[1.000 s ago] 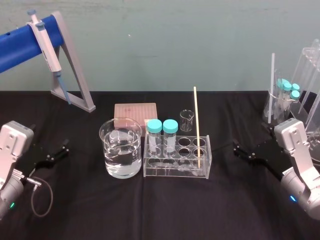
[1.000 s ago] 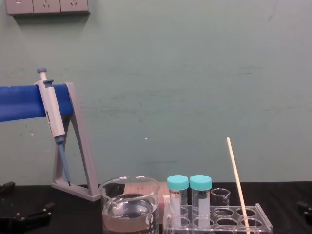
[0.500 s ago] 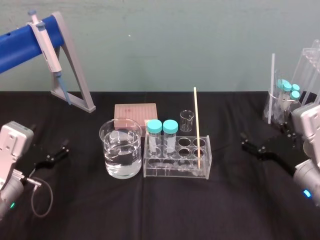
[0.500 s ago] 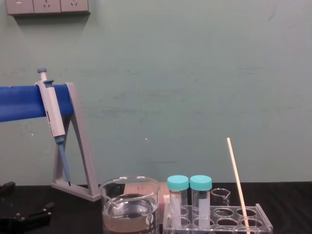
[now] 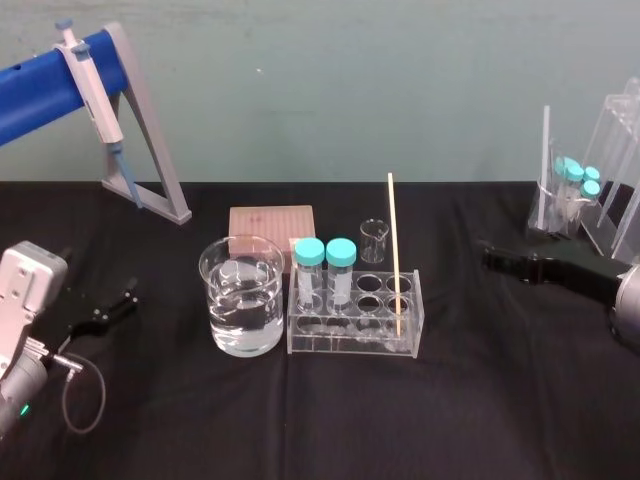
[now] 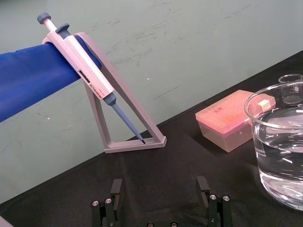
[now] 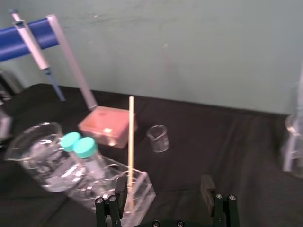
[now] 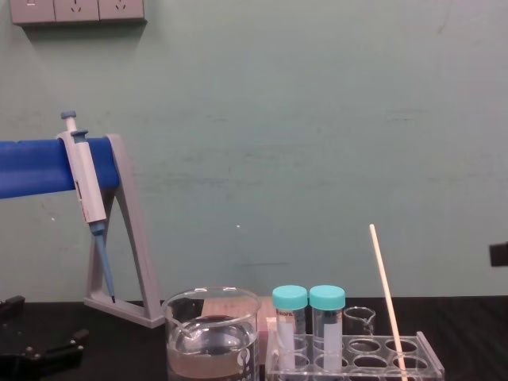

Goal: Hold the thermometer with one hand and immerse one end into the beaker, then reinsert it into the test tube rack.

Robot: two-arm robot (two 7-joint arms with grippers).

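The right gripper grabs the thermometer by its upper body (image 8: 382, 266) next, to immerse one end of the thermometer in the beaker (image 8: 213, 341).
The thermometer (image 5: 392, 250) stands nearly upright in a right-hand hole of the test tube rack (image 5: 404, 344), clear of both grippers. Left of the rack is the beaker (image 5: 241, 296), partly filled with water. My right gripper (image 5: 492, 258) hovers to the right of the rack, pointing at it. In the right wrist view its jaws (image 7: 163, 189) stand open and empty, with the thermometer (image 7: 130, 142), rack (image 7: 142, 187) and beaker (image 7: 40, 151) ahead. My left gripper (image 5: 105, 310) rests open at the table's left; its own camera shows the open gripper (image 6: 159, 189) near the beaker (image 6: 279, 156).
A pipette (image 5: 90, 85) hangs on a grey stand with a blue bar (image 5: 140, 120) at the back left. A pink tip box (image 5: 270, 222) and a tiny beaker (image 5: 373, 240) sit behind the rack. Two teal-capped tubes (image 5: 325, 270) stand in the rack. Glassware (image 5: 575, 195) crowds the back right.
My right arm has lifted and turned, and its gripper has drawn back to the right and slightly away from the rack. The left arm and the thermometer have not moved.
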